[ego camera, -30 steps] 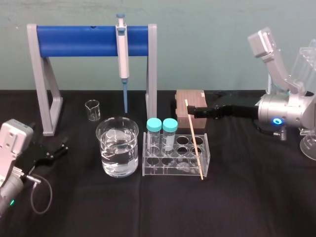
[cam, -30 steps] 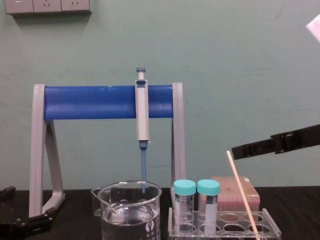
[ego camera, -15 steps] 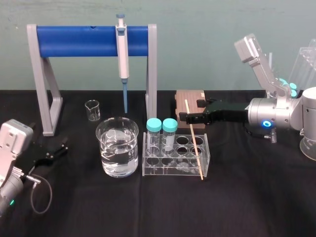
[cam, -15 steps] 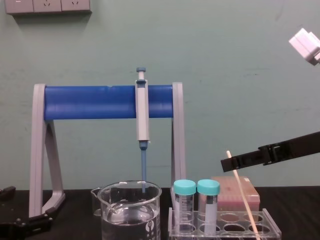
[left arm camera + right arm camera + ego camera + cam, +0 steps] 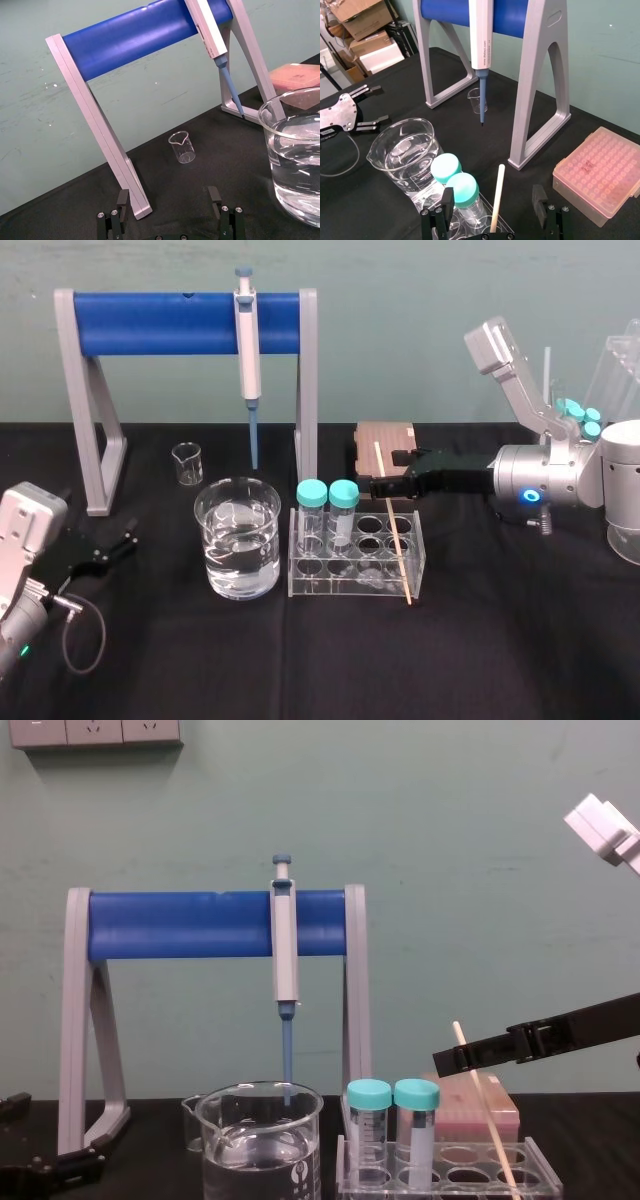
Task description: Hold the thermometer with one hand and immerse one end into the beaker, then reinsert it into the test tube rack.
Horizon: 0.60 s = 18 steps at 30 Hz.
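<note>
Next, my right gripper grabs the thermometer by its upper end (image 5: 461, 1042) (image 5: 500, 176), which stands free, to immerse it. The rack and capped tubes crowd its lower part.
The thermometer (image 5: 393, 530) is a thin cream rod leaning in the clear test tube rack (image 5: 330, 585), in a hole on its right side. In the right wrist view the thermometer (image 5: 496, 197) rises between my right gripper's fingers, touching neither. My right gripper (image 5: 392, 472) is open and straddles the rod's upper part from the right. In the chest view a black finger (image 5: 475, 1053) sits level with the thermometer (image 5: 480, 1105) near its top. The large beaker (image 5: 238, 537), partly filled with water, stands left of the rack. My left gripper (image 5: 168, 200) rests open at the table's left front.
Two teal-capped tubes (image 5: 328, 495) stand in the rack's left holes. A grey-and-blue pipette (image 5: 246, 330) hangs on the blue-barred stand (image 5: 170, 322) behind. A small beaker (image 5: 187, 462) sits under the stand. A pink box (image 5: 382, 435) lies behind the rack. More glassware stands at the far right.
My right gripper has moved left toward the rack, and its open fingers now flank the thermometer's upper part. The left arm and the table's things have not moved.
</note>
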Motion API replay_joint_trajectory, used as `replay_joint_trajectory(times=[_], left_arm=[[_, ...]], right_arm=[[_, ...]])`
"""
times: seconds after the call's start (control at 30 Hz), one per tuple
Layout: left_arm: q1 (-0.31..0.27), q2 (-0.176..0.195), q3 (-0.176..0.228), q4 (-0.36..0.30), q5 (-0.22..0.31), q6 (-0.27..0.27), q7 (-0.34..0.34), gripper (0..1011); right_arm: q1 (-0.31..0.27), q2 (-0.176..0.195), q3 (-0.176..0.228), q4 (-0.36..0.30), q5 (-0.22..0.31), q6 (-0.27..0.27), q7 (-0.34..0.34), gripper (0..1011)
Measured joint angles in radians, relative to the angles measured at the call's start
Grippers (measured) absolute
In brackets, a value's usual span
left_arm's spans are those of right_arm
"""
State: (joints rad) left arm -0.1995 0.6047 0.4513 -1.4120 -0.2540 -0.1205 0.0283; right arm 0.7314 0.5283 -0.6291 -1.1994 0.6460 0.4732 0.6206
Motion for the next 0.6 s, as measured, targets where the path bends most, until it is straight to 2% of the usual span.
replay_joint_trajectory(times=[0.33,0.6], left_arm=[[0.000,0.000,0.000,0.000,0.000,0.000,0.000,1004],[0.000,0.000,0.000,0.000,0.000,0.000,0.000,1004]], right_arm=[[0.000,0.001,0.000,-0.002,-0.001,0.000,-0.002,1003],[0.000,0.002,0.000,-0.003,-0.001,0.000,-0.003,840]])
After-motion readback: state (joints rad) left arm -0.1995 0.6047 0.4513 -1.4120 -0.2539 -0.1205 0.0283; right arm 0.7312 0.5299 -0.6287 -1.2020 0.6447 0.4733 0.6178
